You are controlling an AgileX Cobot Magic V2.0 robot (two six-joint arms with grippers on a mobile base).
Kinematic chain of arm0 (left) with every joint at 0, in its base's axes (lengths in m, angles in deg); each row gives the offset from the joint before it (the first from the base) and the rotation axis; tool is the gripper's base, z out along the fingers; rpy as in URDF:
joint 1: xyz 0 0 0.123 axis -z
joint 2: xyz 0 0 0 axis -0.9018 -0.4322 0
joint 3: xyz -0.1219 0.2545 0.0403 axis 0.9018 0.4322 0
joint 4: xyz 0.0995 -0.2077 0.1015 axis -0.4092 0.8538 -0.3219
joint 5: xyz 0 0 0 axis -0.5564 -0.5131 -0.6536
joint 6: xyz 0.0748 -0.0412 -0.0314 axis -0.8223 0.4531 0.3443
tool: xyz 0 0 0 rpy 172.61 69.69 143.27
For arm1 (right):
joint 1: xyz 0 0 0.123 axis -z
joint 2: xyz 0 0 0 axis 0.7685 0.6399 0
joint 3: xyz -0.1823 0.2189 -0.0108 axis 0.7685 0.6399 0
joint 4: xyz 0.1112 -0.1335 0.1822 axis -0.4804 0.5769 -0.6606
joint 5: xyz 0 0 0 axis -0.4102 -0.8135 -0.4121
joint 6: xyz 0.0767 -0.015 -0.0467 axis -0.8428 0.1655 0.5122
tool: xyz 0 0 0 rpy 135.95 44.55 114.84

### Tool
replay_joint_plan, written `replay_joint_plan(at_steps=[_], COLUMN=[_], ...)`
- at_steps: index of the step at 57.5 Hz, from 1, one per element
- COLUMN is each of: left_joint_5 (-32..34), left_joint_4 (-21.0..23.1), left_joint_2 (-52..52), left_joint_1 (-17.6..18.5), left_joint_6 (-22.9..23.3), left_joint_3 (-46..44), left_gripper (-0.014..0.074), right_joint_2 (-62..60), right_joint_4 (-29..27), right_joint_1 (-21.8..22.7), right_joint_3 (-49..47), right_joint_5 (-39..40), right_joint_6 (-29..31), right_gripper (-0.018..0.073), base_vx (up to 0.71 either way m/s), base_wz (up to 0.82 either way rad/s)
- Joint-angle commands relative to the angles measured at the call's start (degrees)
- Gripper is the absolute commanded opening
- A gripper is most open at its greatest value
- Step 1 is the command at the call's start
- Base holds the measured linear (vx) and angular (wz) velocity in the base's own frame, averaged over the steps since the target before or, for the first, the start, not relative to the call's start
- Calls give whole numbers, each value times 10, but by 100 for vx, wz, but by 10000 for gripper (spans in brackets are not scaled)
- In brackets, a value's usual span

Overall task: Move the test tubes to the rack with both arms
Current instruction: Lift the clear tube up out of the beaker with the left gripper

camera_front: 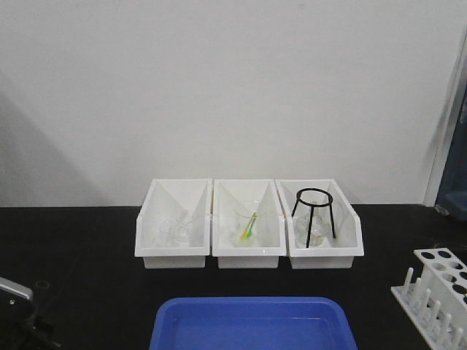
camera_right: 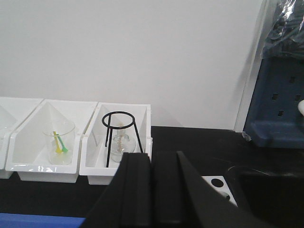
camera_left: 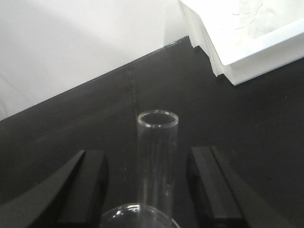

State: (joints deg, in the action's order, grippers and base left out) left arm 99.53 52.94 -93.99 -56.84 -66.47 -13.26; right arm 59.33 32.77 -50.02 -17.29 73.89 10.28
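Note:
My left gripper will next grab the test tube by its upper end below the rim [camera_left: 157,137]. Then it can hand the test tube to my right gripper, which should take it to the white rack.
A clear glass test tube [camera_left: 157,156] shows in the left wrist view with its open round rim at the far end. It sits between the two fingers of my left gripper [camera_left: 147,153], which is open, with a gap on each side of the tube. A curved glass edge [camera_left: 137,214] shows at the bottom of that view. My right gripper [camera_right: 152,159] is shut with nothing between its fingers. A corner of the white rack [camera_right: 216,186] lies just right of it. The rack [camera_front: 438,292] stands at the table's right front. Only the grey module of the left arm [camera_front: 14,295] shows in the front view.
Three white bins [camera_front: 248,251] stand in a row at the back of the black table, holding beakers and a black tripod ring [camera_front: 314,211]. A blue tray [camera_front: 252,324] lies at the front middle. A blue pegboard [camera_right: 280,104] stands far right.

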Motion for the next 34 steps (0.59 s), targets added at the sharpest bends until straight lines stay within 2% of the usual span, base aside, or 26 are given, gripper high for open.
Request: replay_joint_plan(at_steps=[1, 15, 28, 34], left_joint_5=[53, 112, 121, 121], left_joint_4=[3, 3, 4, 4], left_joint_2=[12, -28, -33, -33], left_joint_1=[4, 4, 4, 4], left_joint_6=[-11, -16, -16, -16], left_joint_3=[-13, -13, -13, -13], left_gripper=[478, 477, 476, 444], right_joint_2=[0, 0, 0, 0], right_joint_4=[1, 1, 0, 0], right_joint_1=[0, 0, 0, 0], right_joint_3=[-19, -19, -19, -19], right_joint_5=[46, 46, 45, 45], right_joint_6=[2, 2, 2, 2], right_gripper=[-4, -4, -4, -4], base_vx=[0, 0, 0, 0], base_wz=[0, 0, 0, 0])
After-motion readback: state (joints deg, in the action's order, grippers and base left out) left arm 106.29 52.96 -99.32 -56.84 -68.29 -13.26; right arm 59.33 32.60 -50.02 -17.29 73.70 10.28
